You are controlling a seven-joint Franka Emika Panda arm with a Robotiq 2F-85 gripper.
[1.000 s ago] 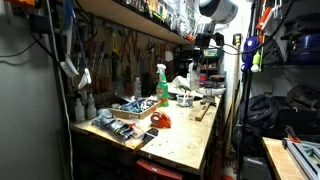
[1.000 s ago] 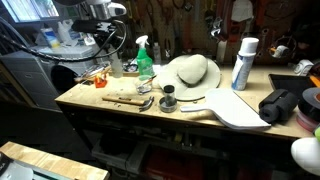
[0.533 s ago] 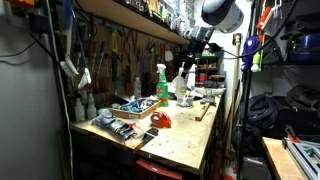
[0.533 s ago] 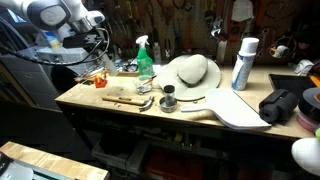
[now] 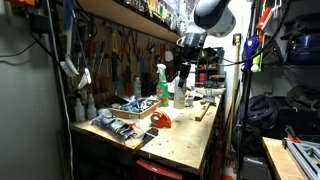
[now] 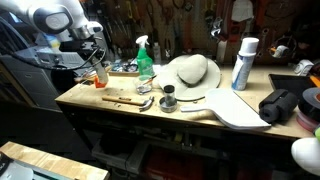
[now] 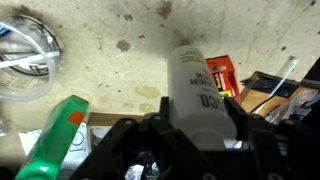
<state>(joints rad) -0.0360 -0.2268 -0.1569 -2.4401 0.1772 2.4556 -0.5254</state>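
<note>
The white bottle's base (image 7: 185,56) is still above the workbench, short of the wooden strip, so I should move the bottle about 12 cm outward and lower it about 4 cm before my gripper lets go of it.
My gripper (image 7: 197,120) is shut on a white cylindrical bottle (image 7: 192,85) with dark lettering, held upright between the black fingers. In an exterior view the gripper (image 5: 183,72) holds the white bottle (image 5: 180,96) over the far part of the workbench (image 5: 190,145). In an exterior view the gripper (image 6: 97,60) hangs over the left end of the workbench (image 6: 130,108); the bottle is hard to make out there. A green spray bottle (image 7: 55,140) with an orange tip lies close beside the gripper in the wrist view.
A green spray bottle (image 6: 145,62), a straw hat (image 6: 190,72), a white spray can (image 6: 243,62) and a small dark cup (image 6: 168,100) stand on the bench. A red box (image 7: 222,75) and a shiny round dish (image 7: 25,55) lie below the gripper. Shelves and tools crowd the wall.
The arm has come down from high above the bench and swung over it, carrying the white bottle lower toward the bench top near the green spray bottle.
</note>
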